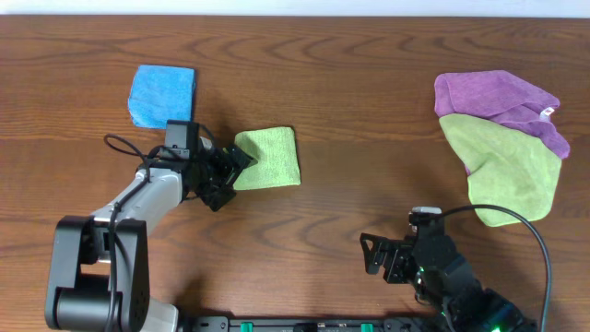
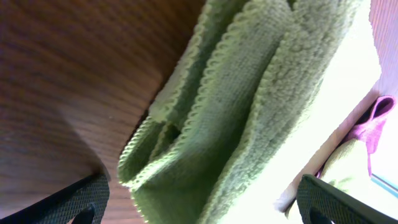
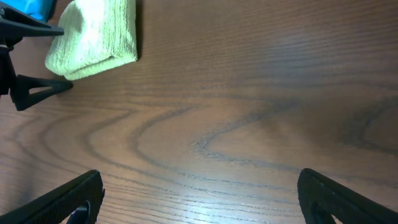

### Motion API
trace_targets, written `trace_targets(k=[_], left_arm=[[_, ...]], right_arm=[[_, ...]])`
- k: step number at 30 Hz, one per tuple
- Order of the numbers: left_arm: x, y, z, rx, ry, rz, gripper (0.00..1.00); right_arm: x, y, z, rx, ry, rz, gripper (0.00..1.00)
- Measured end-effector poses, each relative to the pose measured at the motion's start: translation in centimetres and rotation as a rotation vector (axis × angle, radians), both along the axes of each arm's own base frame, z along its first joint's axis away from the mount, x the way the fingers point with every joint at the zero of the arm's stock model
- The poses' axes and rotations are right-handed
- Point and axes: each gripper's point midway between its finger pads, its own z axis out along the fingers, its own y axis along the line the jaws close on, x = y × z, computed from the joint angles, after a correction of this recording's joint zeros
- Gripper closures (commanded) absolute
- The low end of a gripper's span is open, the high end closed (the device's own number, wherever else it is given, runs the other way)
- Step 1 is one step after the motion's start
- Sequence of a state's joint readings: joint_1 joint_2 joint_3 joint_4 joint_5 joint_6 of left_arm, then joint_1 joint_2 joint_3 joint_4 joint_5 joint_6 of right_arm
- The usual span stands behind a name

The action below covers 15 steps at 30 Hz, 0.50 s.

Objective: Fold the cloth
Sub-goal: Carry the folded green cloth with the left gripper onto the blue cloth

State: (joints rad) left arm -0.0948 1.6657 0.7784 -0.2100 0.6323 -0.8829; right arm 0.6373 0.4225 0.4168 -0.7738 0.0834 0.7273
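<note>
The robot's left gripper will next grab the lime-green cloth [image 1: 269, 157] by one edge, across all stacked layers, so that it stays folded for stacking on the blue cloth.
A lime-green cloth [image 1: 269, 157] lies folded into a small rectangle on the wooden table, left of centre. My left gripper [image 1: 232, 175] is open at its left edge, one finger on each side of the stacked folded layers [image 2: 249, 93], which fill the left wrist view. The folded cloth also shows in the right wrist view [image 3: 96, 40], with my left gripper's fingers [image 3: 25, 62] beside it. My right gripper [image 1: 378, 258] is open and empty over bare table [image 3: 199, 199] near the front right.
A small bright-blue folded cloth [image 1: 163, 94] lies at the back left, just behind my left arm. At the far right a purple cloth [image 1: 498, 97] lies partly under a second, unfolded lime-green cloth [image 1: 512, 171].
</note>
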Motion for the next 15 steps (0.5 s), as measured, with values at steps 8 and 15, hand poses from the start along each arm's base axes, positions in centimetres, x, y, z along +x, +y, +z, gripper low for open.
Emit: trace_targets(k=[8,15], left_arm=[[1.7,-1.2,-0.4,-0.044,-0.01,0.028,0.26],[2.1,-1.8,-2.3,-0.04,0.002,0.02,0.94]], right_arm=[[0.0,0.0,0.0,0.0,0.0,-0.001,0.01],[0.0,-0.1,-0.1,-0.003,0.001,-0.003,0.01]])
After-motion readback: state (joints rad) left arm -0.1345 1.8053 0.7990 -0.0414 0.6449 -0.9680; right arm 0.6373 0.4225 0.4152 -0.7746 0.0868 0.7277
